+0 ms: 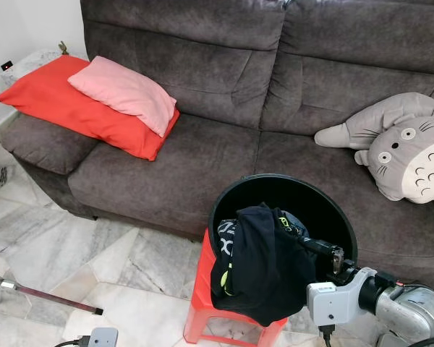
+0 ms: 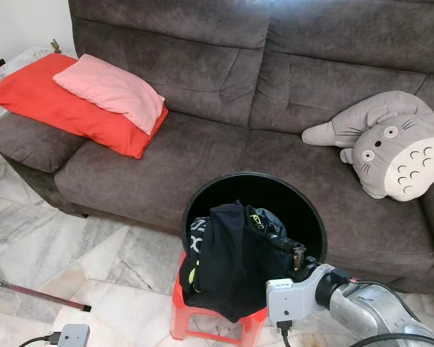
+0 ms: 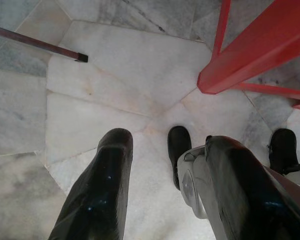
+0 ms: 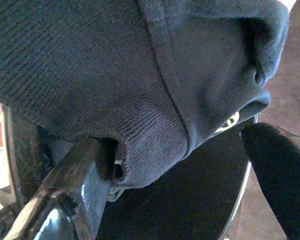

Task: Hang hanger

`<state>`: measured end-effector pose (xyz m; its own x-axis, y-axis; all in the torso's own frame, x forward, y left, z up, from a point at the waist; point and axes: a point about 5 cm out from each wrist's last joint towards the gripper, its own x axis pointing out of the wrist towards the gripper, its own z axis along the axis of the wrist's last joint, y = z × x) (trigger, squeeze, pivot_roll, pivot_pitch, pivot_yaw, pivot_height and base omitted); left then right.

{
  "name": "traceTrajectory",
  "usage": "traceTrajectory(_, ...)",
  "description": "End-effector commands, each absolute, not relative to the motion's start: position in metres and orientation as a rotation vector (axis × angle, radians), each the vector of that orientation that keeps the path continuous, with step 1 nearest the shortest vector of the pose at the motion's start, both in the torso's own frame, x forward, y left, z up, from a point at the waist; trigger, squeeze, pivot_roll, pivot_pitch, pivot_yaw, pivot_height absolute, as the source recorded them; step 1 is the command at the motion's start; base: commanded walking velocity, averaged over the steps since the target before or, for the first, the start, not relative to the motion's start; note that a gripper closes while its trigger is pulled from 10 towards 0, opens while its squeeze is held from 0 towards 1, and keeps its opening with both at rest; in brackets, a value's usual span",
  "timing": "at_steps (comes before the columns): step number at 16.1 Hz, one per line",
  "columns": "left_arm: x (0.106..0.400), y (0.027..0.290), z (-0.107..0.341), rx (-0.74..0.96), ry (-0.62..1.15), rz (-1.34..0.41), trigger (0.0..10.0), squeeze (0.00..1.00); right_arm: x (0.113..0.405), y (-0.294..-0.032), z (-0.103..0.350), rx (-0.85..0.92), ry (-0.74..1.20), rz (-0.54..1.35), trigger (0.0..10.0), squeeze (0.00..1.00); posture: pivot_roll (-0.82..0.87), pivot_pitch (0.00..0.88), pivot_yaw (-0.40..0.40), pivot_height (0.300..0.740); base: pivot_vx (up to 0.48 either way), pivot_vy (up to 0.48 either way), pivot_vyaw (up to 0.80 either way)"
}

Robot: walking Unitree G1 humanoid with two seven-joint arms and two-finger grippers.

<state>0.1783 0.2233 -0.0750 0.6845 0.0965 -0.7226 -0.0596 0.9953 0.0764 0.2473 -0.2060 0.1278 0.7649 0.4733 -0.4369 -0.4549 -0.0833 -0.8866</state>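
I should next use my right gripper to grab the black knit garment by its ribbed fold point(image 4: 149, 147), because the fold stands up in the basket while the rest of the garment hangs loosely over the basket's rim.
A round black basket point(image 1: 275, 178) stands tilted on a red plastic stool point(image 1: 201, 303) in front of the sofa. A black garment point(image 1: 257, 267) with yellow-green trim spills over its front rim. My right gripper point(image 1: 320, 249) reaches into the basket from the right at the garment's top. In the right wrist view its fingers point(image 4: 72, 172) are spread wide, and a fold of the black garment point(image 4: 140, 85) lies between them. My left gripper point(image 3: 165, 195) hangs low by the stool, open, pointing at the marble floor. I see no hanger.
A dark brown sofa point(image 1: 202, 144) fills the back, with a red cushion point(image 1: 72, 108), a pink cushion point(image 1: 126, 90) and a grey plush toy point(image 1: 405, 148). A thin dark rod point(image 1: 54, 296) lies on the marble floor at the left.
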Motion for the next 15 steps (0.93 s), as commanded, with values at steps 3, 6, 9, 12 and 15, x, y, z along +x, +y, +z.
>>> traceTrajectory(3, 0.169, 0.225, -0.08, 0.065, 0.851, 0.081, 10.0, 0.0, 0.256, -0.202, 0.143, -1.432, -0.14, 0.663, 10.0, 0.0, -0.07, 0.183, -0.016, 0.74, 0.0, 0.0, 0.0)
traceTrajectory(6, 0.169, 0.224, -0.08, 0.066, 0.85, 0.079, 10.0, 0.0, 0.248, -0.205, 0.125, -1.48, -0.07, 0.779, 10.0, 0.0, -0.07, 0.182, -0.017, 0.74, 0.0, 0.0, 0.0)
traceTrajectory(9, 0.17, 0.224, -0.079, 0.062, 0.848, 0.082, 10.0, 0.0, 0.246, -0.218, 0.114, -1.535, 0.015, 0.813, 10.0, 0.0, -0.07, 0.183, -0.019, 0.74, 0.0, 0.0, 0.0)
traceTrajectory(12, 0.169, 0.225, -0.079, 0.063, 0.85, 0.083, 10.0, 0.0, 0.253, -0.207, 0.133, -1.486, -0.121, 0.737, 10.0, 0.0, -0.07, 0.184, -0.017, 0.74, 0.0, 0.0, 0.0)
traceTrajectory(15, 0.169, 0.225, -0.079, 0.063, 0.849, 0.084, 10.0, 0.0, 0.257, -0.205, 0.134, -1.49, -0.159, 0.715, 10.0, 0.0, -0.06, 0.182, -0.019, 0.74, 0.0, 0.0, 0.0)
